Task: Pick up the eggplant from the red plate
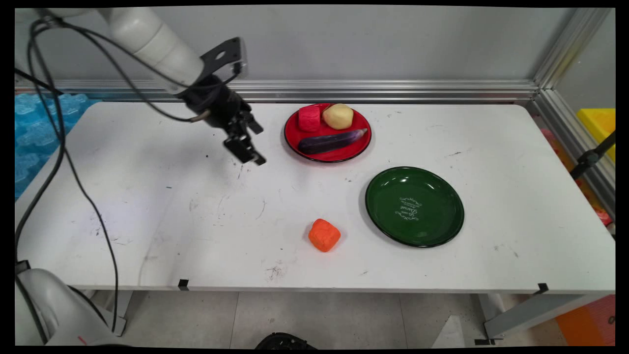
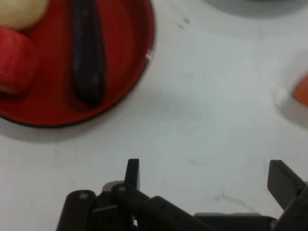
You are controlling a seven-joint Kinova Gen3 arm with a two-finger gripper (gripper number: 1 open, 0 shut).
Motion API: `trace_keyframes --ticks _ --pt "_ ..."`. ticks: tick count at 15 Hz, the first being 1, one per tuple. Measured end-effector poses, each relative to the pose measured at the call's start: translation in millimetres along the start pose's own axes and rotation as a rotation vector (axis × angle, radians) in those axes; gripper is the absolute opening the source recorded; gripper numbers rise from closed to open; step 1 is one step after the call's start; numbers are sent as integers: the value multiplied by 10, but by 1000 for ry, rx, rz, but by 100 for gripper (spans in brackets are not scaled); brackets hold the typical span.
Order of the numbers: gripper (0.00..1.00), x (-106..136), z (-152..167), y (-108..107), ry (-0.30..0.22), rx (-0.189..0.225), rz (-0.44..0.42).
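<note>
I will grab the eggplant next with my gripper by its thick middle (image 1: 324, 142), so that I can lift it out of the red plate.
My gripper (image 1: 251, 145) hangs open above the bare table, just left of a red plate (image 1: 295, 142), and holds nothing. On that plate lie a dark purple eggplant (image 1: 330, 141), a pale potato (image 1: 337, 116) and a red chunk (image 1: 309, 118). In the hand view the open gripper (image 2: 207, 179) rises from the bottom, with the red plate (image 2: 130, 72) at the upper left. The plate there carries the eggplant (image 2: 88, 57), the red chunk (image 2: 14, 60) and the potato (image 2: 19, 9). An orange block (image 1: 324, 235) lies near the table's front, and its edge (image 2: 301, 90) shows at the right of the hand view.
An empty green plate (image 1: 414, 205) sits right of the orange block. Black cables (image 1: 59, 147) hang from the arm over the table's left side. A metal rail (image 1: 383, 91) runs along the wall behind the table.
</note>
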Motion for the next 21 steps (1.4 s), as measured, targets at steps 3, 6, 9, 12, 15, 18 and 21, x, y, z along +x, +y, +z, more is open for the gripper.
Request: trace_keyframes --ticks 3,6,9,12,15,18,21 --pt "100 220 178 -94 22 39 -78" --pt "100 427 407 -176 38 71 -138" --pt "100 601 685 -253 43 95 -187" --pt "100 728 971 -323 41 113 -229" --pt "100 847 1236 -389 38 128 -260" --pt "100 939 1454 -444 34 138 -281" --pt "100 1000 1625 -491 27 146 -294"
